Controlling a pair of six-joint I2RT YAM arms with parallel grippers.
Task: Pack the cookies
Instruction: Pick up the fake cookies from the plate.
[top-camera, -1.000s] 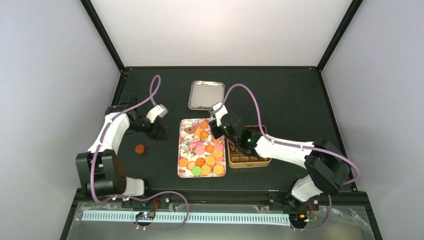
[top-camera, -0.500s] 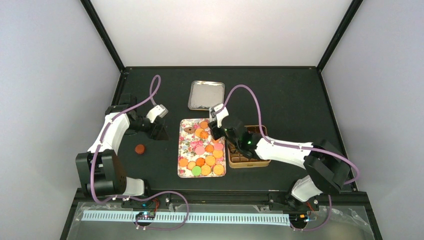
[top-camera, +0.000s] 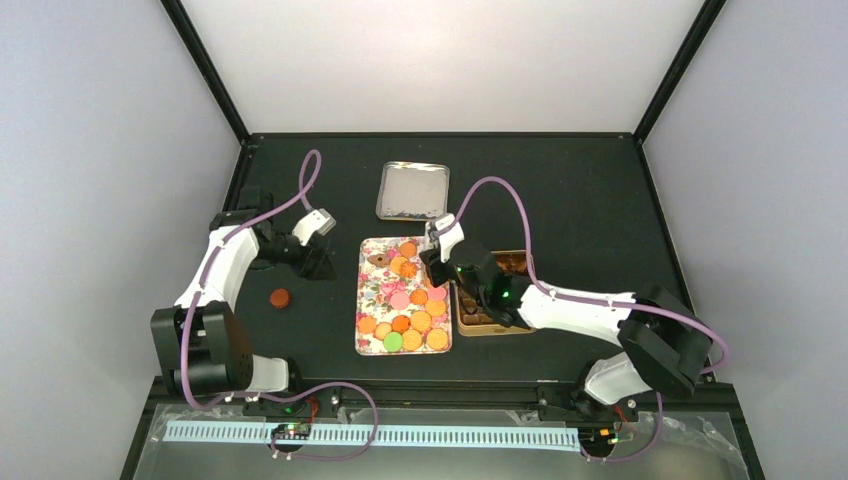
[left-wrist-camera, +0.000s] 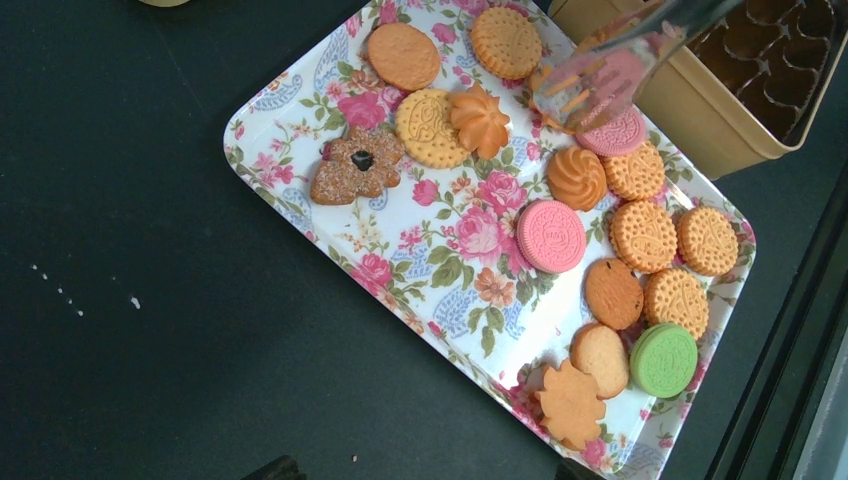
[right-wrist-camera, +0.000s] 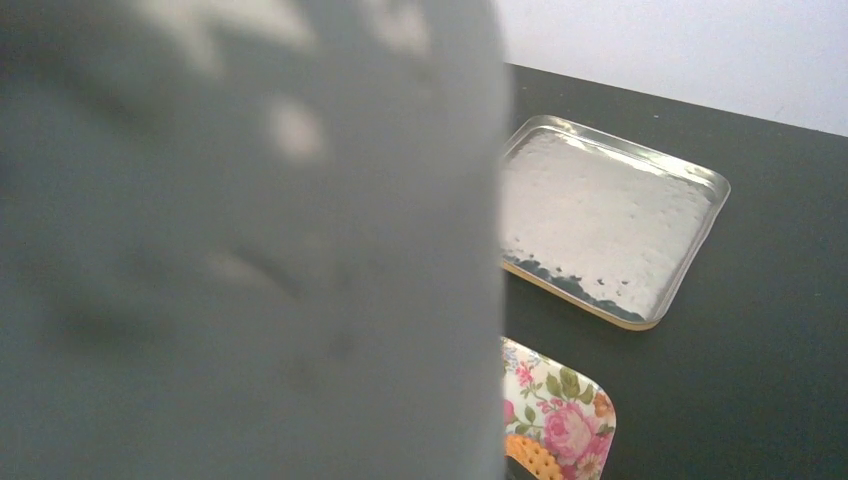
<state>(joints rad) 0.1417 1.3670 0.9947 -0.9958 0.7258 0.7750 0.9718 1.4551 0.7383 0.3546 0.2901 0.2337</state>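
Observation:
The right gripper should next grab the orange cookie beside the pink one by its sides, so the orange cookie's bottom stays free to go into the tin (top-camera: 497, 322).
Several cookies (top-camera: 405, 300), mostly round and orange with a few pink and one green, lie on a floral tray (top-camera: 362, 300). The left wrist view shows them close up, among them a pink cookie (left-wrist-camera: 550, 235) on the tray (left-wrist-camera: 440, 240). My left gripper (top-camera: 318, 264) hovers over the table left of the tray. Its tips (left-wrist-camera: 425, 470) stand wide apart and open, with nothing between them. My right gripper (top-camera: 436, 268) is over the tray's right edge, beside the tin (top-camera: 497, 322). It shows only as a blur (left-wrist-camera: 610, 60), and a grey blur fills most of its wrist view.
A silver lid (top-camera: 412, 190) lies behind the tray and also shows in the right wrist view (right-wrist-camera: 610, 220). One brown cookie (top-camera: 281, 297) sits alone on the table, left of the tray. The tin's brown compartments (left-wrist-camera: 770, 50) show at the upper right.
The right arm's wrist has shifted slightly toward the near right while its gripper stays at the tray's right edge. The left arm has not moved.

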